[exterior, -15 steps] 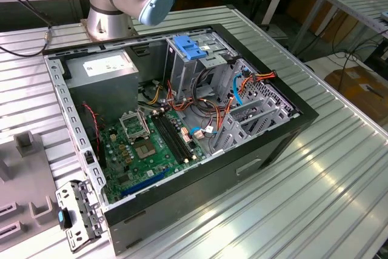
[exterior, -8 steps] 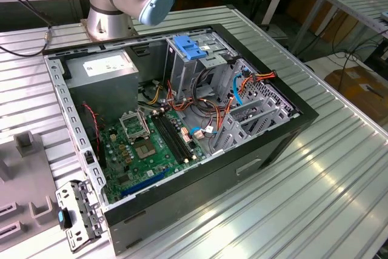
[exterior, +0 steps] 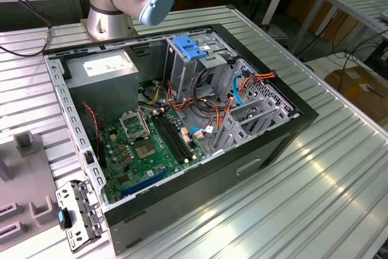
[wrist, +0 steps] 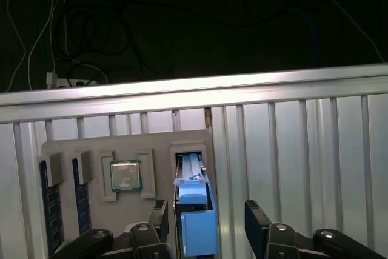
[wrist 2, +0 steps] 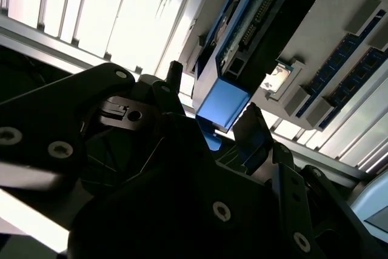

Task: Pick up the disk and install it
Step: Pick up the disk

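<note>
I need to install the disk in the open computer case, so I need to grab the disk by its blue side bar (wrist: pixel 197 219) next.
The disk (wrist: pixel 195 210) stands on edge in a slot of a grey holder (wrist: pixel 159 142); its blue side rail faces the camera in the first wrist view. My gripper (wrist: pixel 206 218) straddles it, open. One black finger (wrist: pixel 159 213) is close beside the disk and the other finger (wrist: pixel 257 218) stands a clear gap away. In the second wrist view the disk (wrist 2: pixel 242 34) shows its circuit-board side and blue end, between the fingertips of the gripper (wrist 2: pixel 215 98). The open computer case (exterior: pixel 285 127) lies on the table in the exterior view, with a light-blue bracket (exterior: pixel 191 48) on its drive cage.
The holder also carries a processor chip (wrist: pixel 125 175) and memory modules (wrist: pixel 51 207). Behind it the ribbed aluminium table (wrist: pixel 291 125) ends at an edge with dark floor and cables beyond. In the case sit a grey power supply box (exterior: pixel 100 72), the motherboard (exterior: pixel 148 150) and loose cables (exterior: pixel 200 110).
</note>
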